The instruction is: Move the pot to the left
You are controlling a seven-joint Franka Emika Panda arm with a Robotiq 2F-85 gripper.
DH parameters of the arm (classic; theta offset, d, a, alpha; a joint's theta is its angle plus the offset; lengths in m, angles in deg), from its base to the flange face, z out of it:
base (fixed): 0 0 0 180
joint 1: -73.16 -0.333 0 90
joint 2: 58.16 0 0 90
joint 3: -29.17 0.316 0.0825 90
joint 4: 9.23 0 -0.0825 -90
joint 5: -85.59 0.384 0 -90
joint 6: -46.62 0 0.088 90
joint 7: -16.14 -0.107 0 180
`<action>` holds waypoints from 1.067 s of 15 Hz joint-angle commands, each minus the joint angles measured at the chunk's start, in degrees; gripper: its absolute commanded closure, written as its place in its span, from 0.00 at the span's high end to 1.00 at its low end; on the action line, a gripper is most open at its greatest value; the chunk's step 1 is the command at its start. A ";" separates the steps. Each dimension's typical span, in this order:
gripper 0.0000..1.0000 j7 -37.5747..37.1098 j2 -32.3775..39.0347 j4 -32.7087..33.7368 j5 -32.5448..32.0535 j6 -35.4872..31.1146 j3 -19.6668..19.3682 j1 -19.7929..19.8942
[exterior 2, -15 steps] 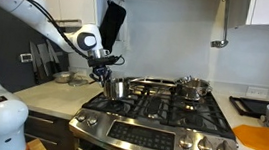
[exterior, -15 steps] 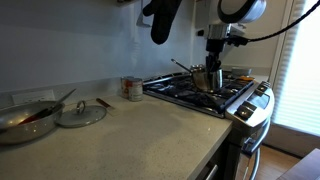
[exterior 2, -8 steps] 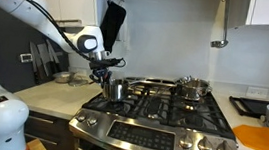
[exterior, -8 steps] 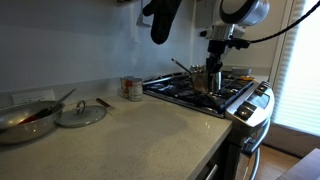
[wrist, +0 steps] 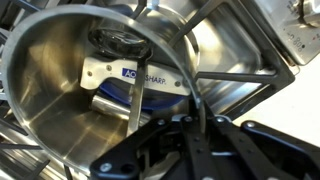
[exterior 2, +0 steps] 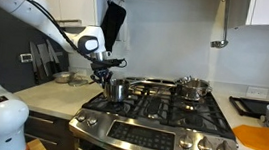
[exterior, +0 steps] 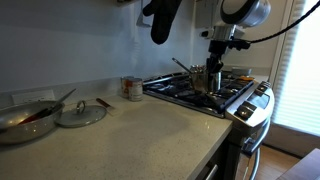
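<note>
My gripper releases the pot next, since the pot's base sits upright on the black stove grate [exterior: 186,95], with grate bars spreading around it.
The pot [exterior: 204,79] is a small shiny steel saucepan on the front burner of the gas stove [exterior: 200,95], its thin handle pointing up and back. It also shows in an exterior view [exterior 2: 117,88] at the stove's near left burner. My gripper [exterior: 213,68] comes down from above and is shut on the pot's rim [wrist: 190,105]; it also shows in an exterior view [exterior 2: 107,77]. In the wrist view the pot's inside [wrist: 70,90] fills the left part of the frame, with a white and blue labelled object [wrist: 130,75] in it.
On the counter stand a wide steel pan with reddish contents [exterior: 25,118], a flat glass lid [exterior: 80,113] and two small cans [exterior: 131,88]. A second lidded pot [exterior 2: 193,87] sits on a back burner. An orange board [exterior 2: 268,139] lies beyond the stove.
The arm has shifted only very slightly. The pot stays in the grip at the same burner.
</note>
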 commanded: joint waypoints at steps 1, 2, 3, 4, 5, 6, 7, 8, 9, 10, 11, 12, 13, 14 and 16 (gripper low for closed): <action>0.02 3.13 -1.38 -0.45 1.68 -1.70 -1.11 -0.34; 0.02 3.76 -1.15 -0.30 2.23 -1.42 -1.35 -0.43; 0.02 4.45 -1.06 -0.22 2.78 -1.16 -1.55 -0.52; 0.02 4.91 -0.98 -0.22 3.10 -1.29 -1.68 -0.48; 0.02 5.67 -0.91 -0.16 3.61 -1.14 -1.89 -0.55; 0.02 6.17 -0.83 -0.16 3.96 -1.17 -1.97 -0.54; 0.02 6.83 -0.76 -0.13 4.35 -1.04 -2.08 -0.61; 0.02 7.36 -0.74 -0.13 4.61 -0.84 -2.13 -0.64; 0.02 7.82 -0.66 -0.11 4.63 -0.53 -2.06 -0.60; 0.02 8.39 -0.67 -0.12 4.77 -0.38 -2.08 -0.66; 0.02 8.81 -0.69 -0.11 4.66 -0.22 -1.96 -0.59; 0.02 9.02 -0.68 -0.14 4.36 -0.16 -1.79 -0.45; 0.03 9.35 -0.68 -0.15 4.33 -0.15 -1.74 -0.42; 0.32 9.54 -0.68 -0.16 4.30 -0.12 -1.71 -0.39; 0.38 10.02 -0.77 -0.12 4.24 -0.07 -1.61 -0.35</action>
